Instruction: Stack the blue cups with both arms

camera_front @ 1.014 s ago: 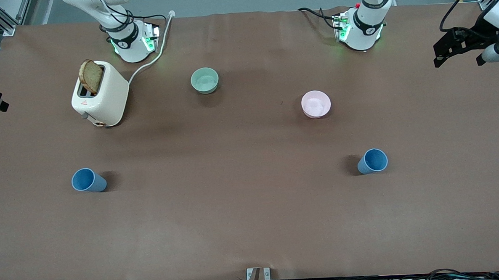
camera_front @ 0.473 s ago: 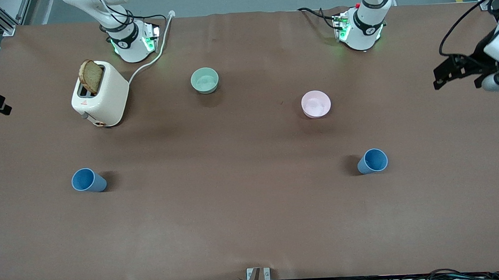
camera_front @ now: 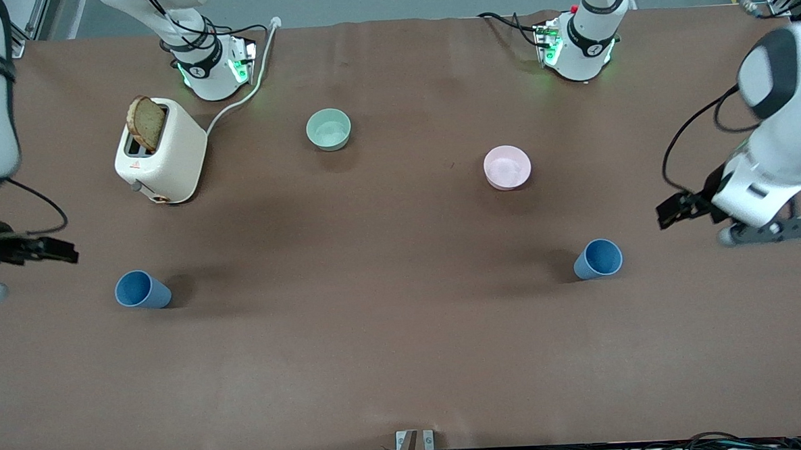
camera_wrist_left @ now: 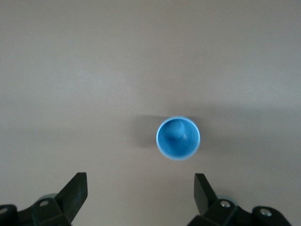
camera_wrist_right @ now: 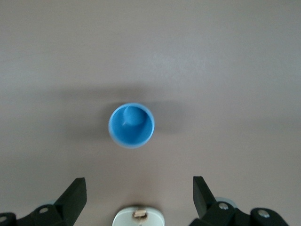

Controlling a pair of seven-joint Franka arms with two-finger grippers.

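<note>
My right gripper grabs the blue cup to stack into the other blue cup (camera_front: 599, 259) next, holding it by its rim (camera_front: 135, 272).
Two blue cups stand upright on the brown table. One cup (camera_front: 143, 290) is toward the right arm's end, the other cup (camera_front: 598, 259) toward the left arm's end. My left gripper (camera_front: 672, 211) hovers over the table beside its cup, on the side toward the table's end. It is open and empty, and the left wrist view shows the cup (camera_wrist_left: 178, 138) ahead of the open gripper (camera_wrist_left: 140, 189). My right gripper (camera_front: 60, 253) hovers beside the other cup, also open and empty. The right wrist view shows that cup (camera_wrist_right: 131, 125) ahead of the open gripper (camera_wrist_right: 139, 189).
A cream toaster (camera_front: 161, 153) with a slice of bread stands near the right arm's base, its cord running to the table's edge. A pale green bowl (camera_front: 329, 129) and a pink bowl (camera_front: 507, 167) sit farther from the front camera than the cups.
Both arms have swung in from the table's ends and come down toward the cups. The cups, bowls and toaster have not moved.
</note>
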